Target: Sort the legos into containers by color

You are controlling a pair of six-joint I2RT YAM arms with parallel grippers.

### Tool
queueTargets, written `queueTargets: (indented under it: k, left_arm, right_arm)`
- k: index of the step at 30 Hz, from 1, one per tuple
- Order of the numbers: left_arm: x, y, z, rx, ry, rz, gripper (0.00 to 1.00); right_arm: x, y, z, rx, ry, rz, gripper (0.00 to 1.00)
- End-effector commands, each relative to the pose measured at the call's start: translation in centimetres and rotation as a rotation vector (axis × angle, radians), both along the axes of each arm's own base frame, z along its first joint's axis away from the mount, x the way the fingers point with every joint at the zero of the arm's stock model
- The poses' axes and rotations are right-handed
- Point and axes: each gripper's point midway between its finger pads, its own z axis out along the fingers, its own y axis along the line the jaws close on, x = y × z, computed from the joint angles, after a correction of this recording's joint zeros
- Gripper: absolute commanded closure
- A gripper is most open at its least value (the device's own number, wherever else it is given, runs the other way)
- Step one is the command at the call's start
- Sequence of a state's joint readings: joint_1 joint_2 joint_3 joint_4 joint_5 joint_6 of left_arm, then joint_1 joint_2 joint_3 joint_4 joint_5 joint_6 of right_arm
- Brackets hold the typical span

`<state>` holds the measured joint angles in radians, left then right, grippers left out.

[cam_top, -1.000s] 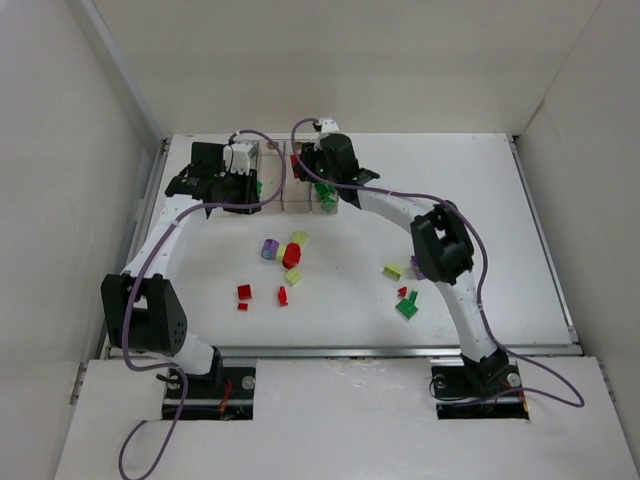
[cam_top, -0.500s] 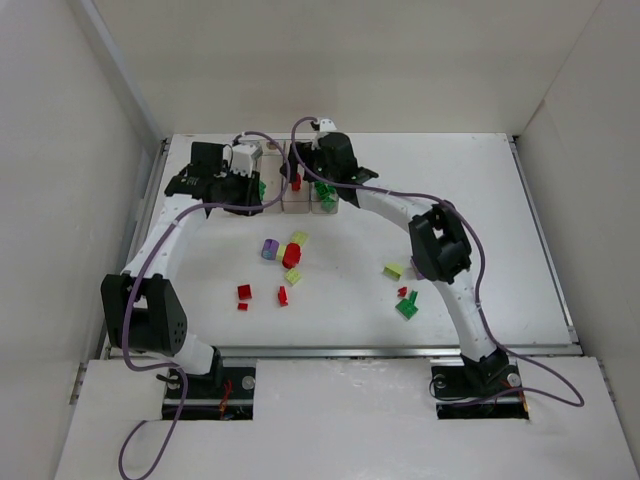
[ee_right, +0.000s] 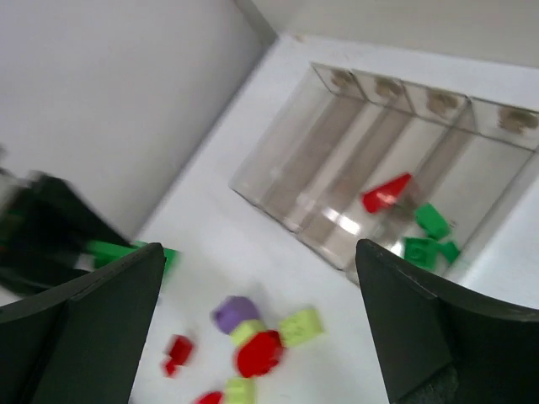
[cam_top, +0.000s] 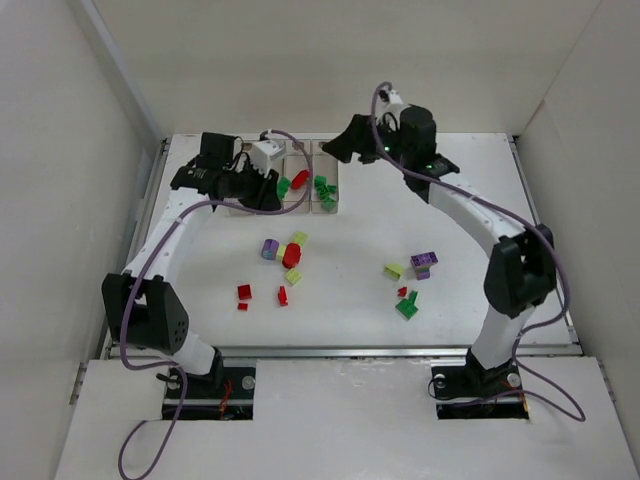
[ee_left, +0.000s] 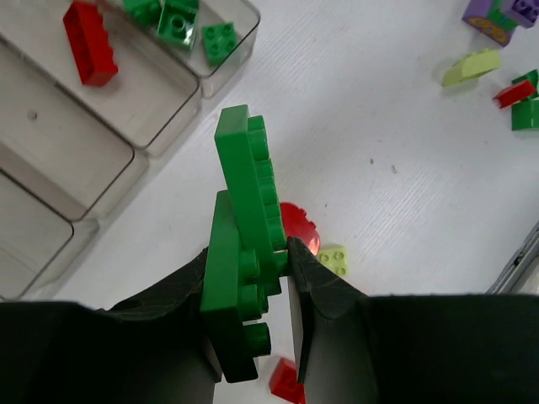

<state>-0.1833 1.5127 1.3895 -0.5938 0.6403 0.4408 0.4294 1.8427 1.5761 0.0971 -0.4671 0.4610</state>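
Observation:
I need to separate the plates for sorting. My right gripper should next grab the green lego by the plate end that sticks out past my left gripper.
My left gripper (cam_top: 272, 188) is shut on a green lego (cam_top: 284, 186) made of two stacked plates (ee_left: 244, 227), held just above the near side of the containers (cam_top: 298, 203). These clear bins (ee_left: 143, 156) hold a red lego (ee_left: 90, 55) in one compartment and green legos (ee_left: 181, 21) in the end one. My right gripper (cam_top: 345, 148) hangs open and empty behind and to the right of the containers (ee_right: 379, 143). Its wrist view looks down on the red lego (ee_right: 386, 194) and the green legos (ee_right: 429, 236).
Loose legos lie mid-table: a purple one (cam_top: 269, 248), a red one (cam_top: 291, 255), yellow-green ones (cam_top: 299, 238) and small red ones (cam_top: 244, 292). A second cluster at the right has purple (cam_top: 423, 260), yellow-green (cam_top: 393, 270) and green (cam_top: 407, 307) pieces. White walls enclose the table.
The right gripper opened over the containers, leaving a red lego in a bin, then rose and swung back to the right. The left gripper shifted slightly right with its green lego.

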Motion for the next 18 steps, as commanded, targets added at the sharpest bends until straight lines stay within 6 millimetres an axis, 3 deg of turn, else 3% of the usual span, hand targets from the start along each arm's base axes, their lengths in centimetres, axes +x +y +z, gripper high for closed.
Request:
queueTargets:
  k: [1, 2, 7, 16, 18]
  left_arm:
    - [0.4, -3.1, 3.2, -0.042, -0.104, -0.135, 1.00]
    - [0.8, -3.4, 4.4, -0.038, -0.143, -0.144, 1.00]
    - [2.6, -4.2, 5.4, -0.002, -0.201, -0.120, 1.00]
    - [2.9, -5.0, 5.9, -0.026, -0.205, -0.088, 1.00]
    - [2.9, -5.4, 6.1, -0.034, -0.209, -0.092, 1.00]
  right_arm:
    - [-3.9, 1.9, 3.5, 0.178, 0.114, 0.069, 0.00]
    - [-4.6, 2.6, 3.6, 0.198, 0.146, 0.082, 0.00]
    - [-6.5, 6.0, 2.6, 0.243, 0.269, 0.142, 0.01]
    - [-5.9, 5.6, 2.7, 0.266, 0.295, 0.086, 0.07]
    - [-6.0, 5.8, 1.7, 0.257, 0.314, 0.095, 0.08]
